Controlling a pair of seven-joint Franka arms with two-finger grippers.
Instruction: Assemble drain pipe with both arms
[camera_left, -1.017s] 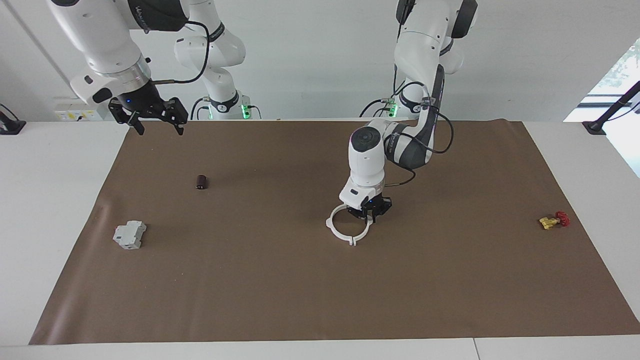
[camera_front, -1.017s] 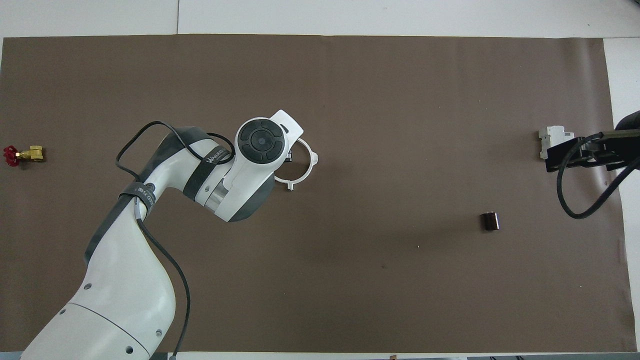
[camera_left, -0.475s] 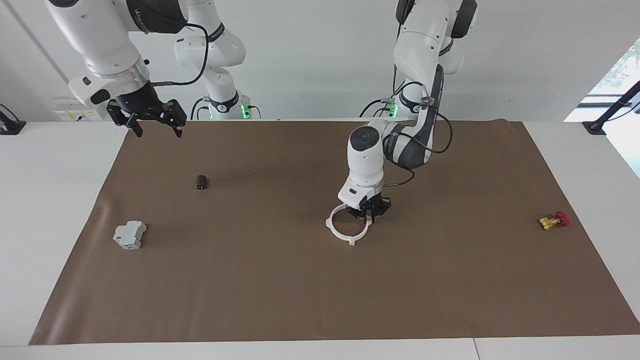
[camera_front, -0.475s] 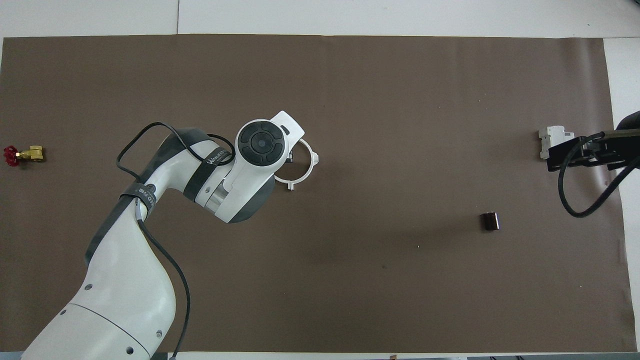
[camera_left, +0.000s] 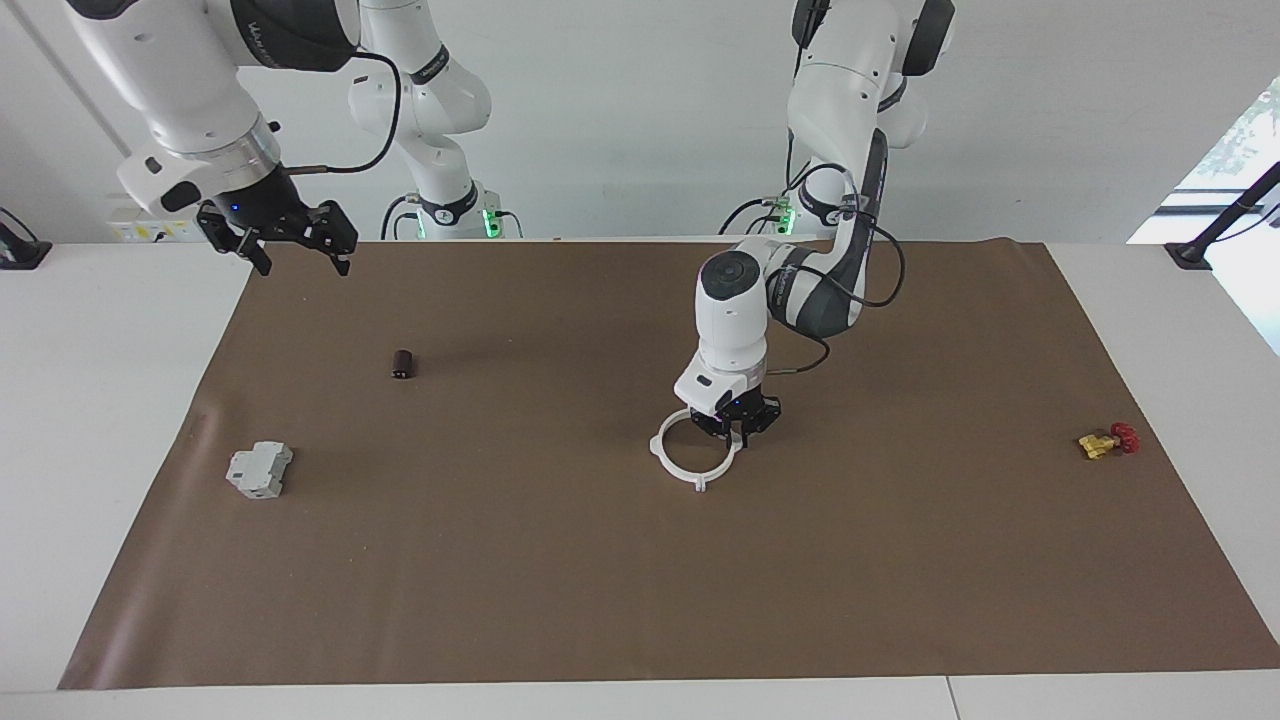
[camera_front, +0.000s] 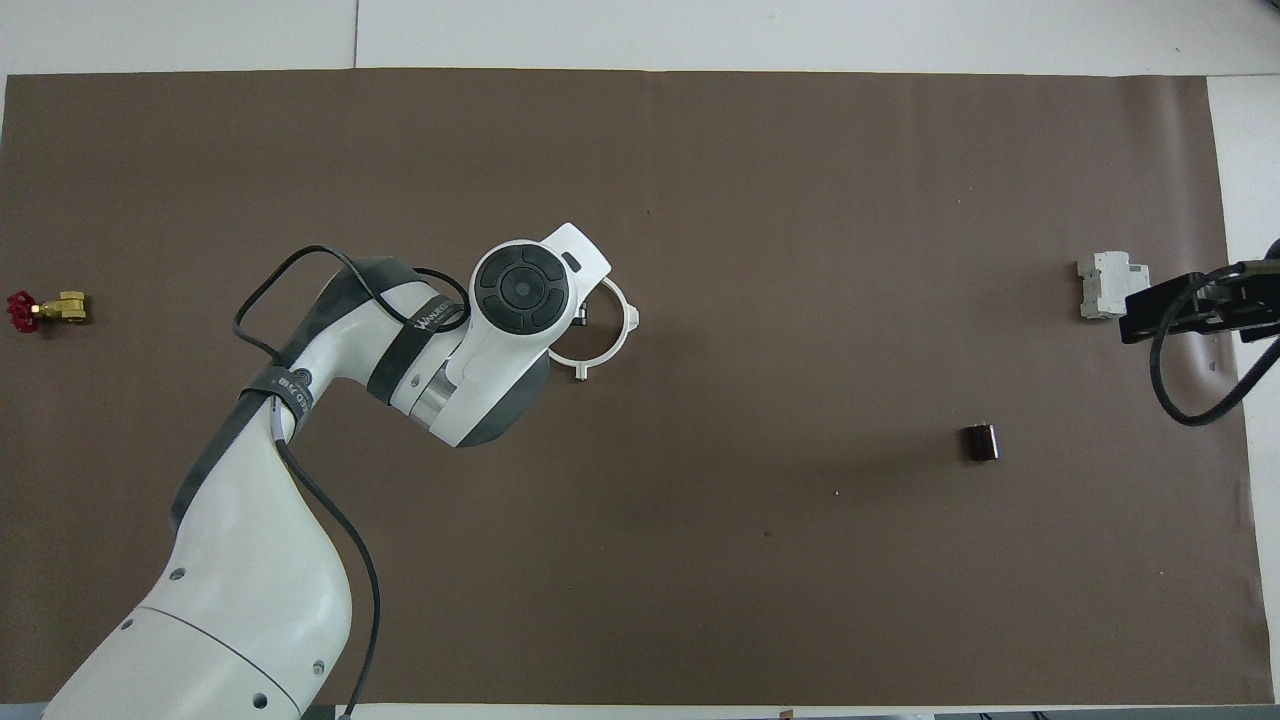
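Observation:
The white ring's lower edge lies flat on the brown mat in the overhead view, so it is time for my left gripper to open now.
The drain pipe (camera_left: 672, 462) is one flat white ring with small tabs, at the middle of the brown mat (camera_left: 640, 580). It also shows in the overhead view (camera_front: 618, 345). My left gripper (camera_left: 738, 424) is down at the ring's rim on the side toward the left arm's end, its fingers closed on the rim. In the overhead view the left arm's wrist hides those fingers and part of the ring. My right gripper (camera_left: 302, 260) is open and empty, raised high over the mat's edge at the right arm's end; it also shows in the overhead view (camera_front: 1200, 305).
A grey blocky part (camera_left: 259, 470) lies near the mat's edge at the right arm's end. A small dark cylinder (camera_left: 403, 364) lies nearer to the robots than it. A brass valve with a red handle (camera_left: 1105, 441) lies toward the left arm's end.
My right gripper has moved slightly outward toward the right arm's end of the table. My left gripper and the ring have hardly moved.

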